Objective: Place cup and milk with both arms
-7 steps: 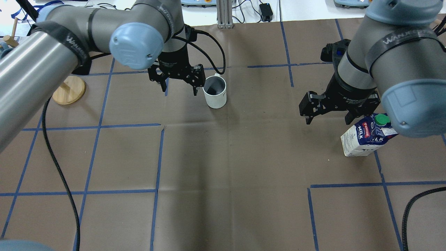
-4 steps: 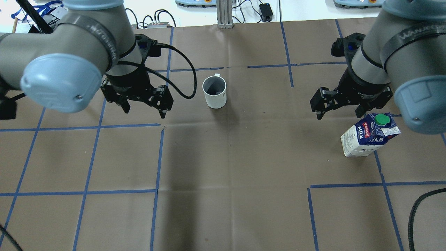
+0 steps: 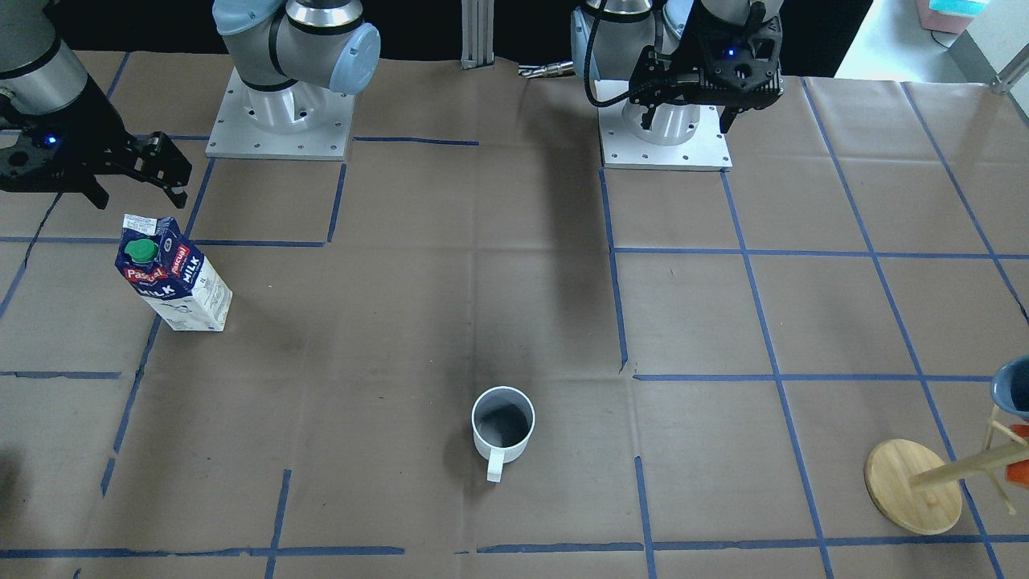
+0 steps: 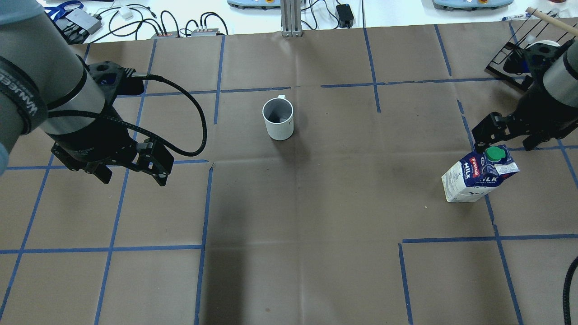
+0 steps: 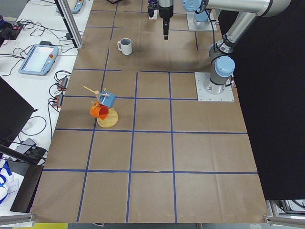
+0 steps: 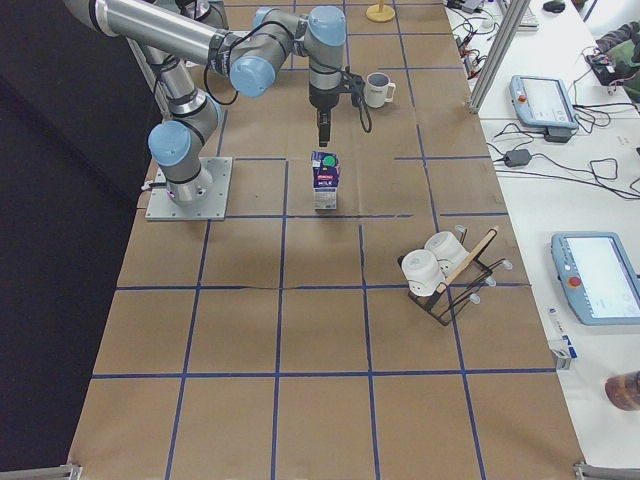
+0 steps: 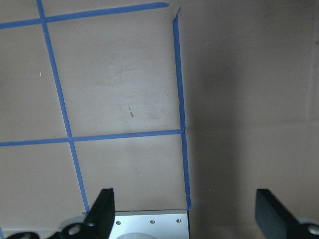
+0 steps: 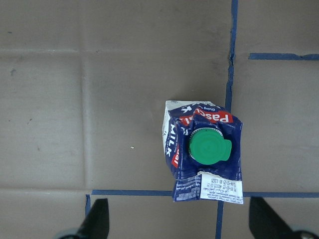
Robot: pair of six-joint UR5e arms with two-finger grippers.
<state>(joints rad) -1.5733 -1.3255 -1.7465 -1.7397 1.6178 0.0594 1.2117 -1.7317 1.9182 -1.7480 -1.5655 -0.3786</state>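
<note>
My right gripper takes hold of the milk carton (image 3: 146, 249) by its sides next, to place the carton beside the cup (image 3: 502, 425).
The white cup (image 4: 278, 118) stands upright mid-table, with its handle on the far side; it also shows in the front view (image 3: 503, 424). The milk carton (image 4: 478, 174) stands upright at the right, with its green cap on top, and also shows in the front view (image 3: 173, 277). My left gripper (image 4: 133, 175) is open and empty, well left of the cup and nearer the robot. The left wrist view shows taped paper and part of a white metal base plate between its fingers (image 7: 102, 206). My right gripper (image 4: 508, 145) is open and empty, raised above the carton. The right wrist view looks down on the carton (image 8: 204, 152).
A wooden mug tree (image 3: 912, 486) with a blue and an orange cup stands at the far left of the table. A black rack (image 6: 440, 270) with white cups sits at the far right. Cables and devices (image 4: 180, 27) line the far edge. Blue tape (image 4: 205, 203) grids the brown paper.
My left gripper moved left and back toward the robot, away from the cup. My right gripper moved right, to above the carton. Both stayed open. Cup and carton did not move.
</note>
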